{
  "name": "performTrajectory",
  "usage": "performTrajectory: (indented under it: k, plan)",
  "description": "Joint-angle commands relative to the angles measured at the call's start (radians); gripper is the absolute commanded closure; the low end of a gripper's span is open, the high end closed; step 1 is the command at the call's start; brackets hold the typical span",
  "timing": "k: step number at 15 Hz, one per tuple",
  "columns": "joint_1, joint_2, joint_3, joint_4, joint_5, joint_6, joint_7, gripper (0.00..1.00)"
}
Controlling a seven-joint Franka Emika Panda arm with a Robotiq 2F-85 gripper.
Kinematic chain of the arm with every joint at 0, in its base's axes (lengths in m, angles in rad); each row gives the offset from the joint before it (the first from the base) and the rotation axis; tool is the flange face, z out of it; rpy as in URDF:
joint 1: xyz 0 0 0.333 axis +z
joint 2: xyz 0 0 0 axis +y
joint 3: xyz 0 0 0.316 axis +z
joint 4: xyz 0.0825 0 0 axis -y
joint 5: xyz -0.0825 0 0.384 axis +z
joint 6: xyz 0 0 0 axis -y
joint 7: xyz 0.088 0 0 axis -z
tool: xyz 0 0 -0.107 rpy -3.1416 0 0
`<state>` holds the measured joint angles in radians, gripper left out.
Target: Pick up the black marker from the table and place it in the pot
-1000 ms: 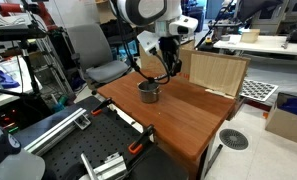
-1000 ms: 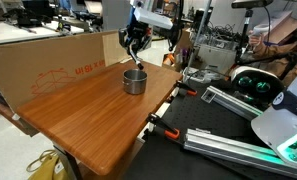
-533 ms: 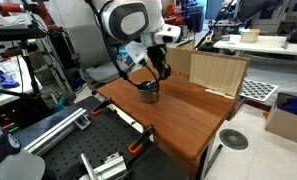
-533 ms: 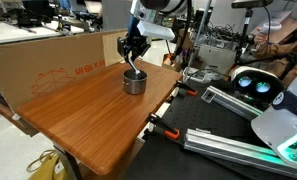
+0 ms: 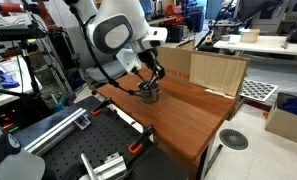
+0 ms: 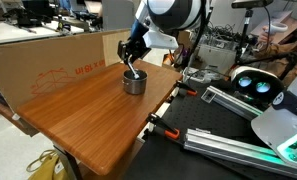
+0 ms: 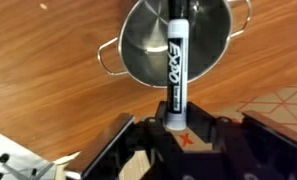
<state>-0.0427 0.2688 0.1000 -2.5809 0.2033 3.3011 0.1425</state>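
Note:
The black marker's tip points into the pot's opening, so my gripper needs to let go of it, as the marker would land in the pot (image 5: 148, 92) if I opened now.
In the wrist view my gripper (image 7: 173, 128) is shut on the whitish end of the black marker (image 7: 175, 62). The marker points down into the open mouth of the grey metal pot (image 7: 138, 45), its lower end inside it. The pot (image 5: 148, 92) stands near the back edge of the reddish-brown table (image 5: 193, 115). In both exterior views my gripper (image 6: 134, 66) hangs right over the pot (image 6: 135, 83), with the marker tip at or just inside the rim. The table (image 6: 88, 110) lies beneath.
A large cardboard sheet (image 6: 48, 65) stands along one edge of the table. A flat wood-like panel (image 5: 214, 72) sits at the far corner. A grey chair (image 5: 88, 55) stands behind the table. Metal rails and clamps (image 5: 103, 165) lie at the near side.
My arm has swung over and lowered, bringing the held marker down from above the pot into its mouth. The pot has not moved.

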Motion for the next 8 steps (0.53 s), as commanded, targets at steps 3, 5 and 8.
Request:
performTrajectory:
  k: [3, 5, 8]
  plan:
    - [-0.012, 0.007, 0.014, -0.048, -0.019, 0.122, -0.007, 0.5]
    - [0.022, 0.003, -0.03, -0.049, -0.026, 0.094, 0.005, 0.42]
    - [0.033, -0.001, -0.057, -0.046, -0.02, 0.067, 0.0, 0.21]
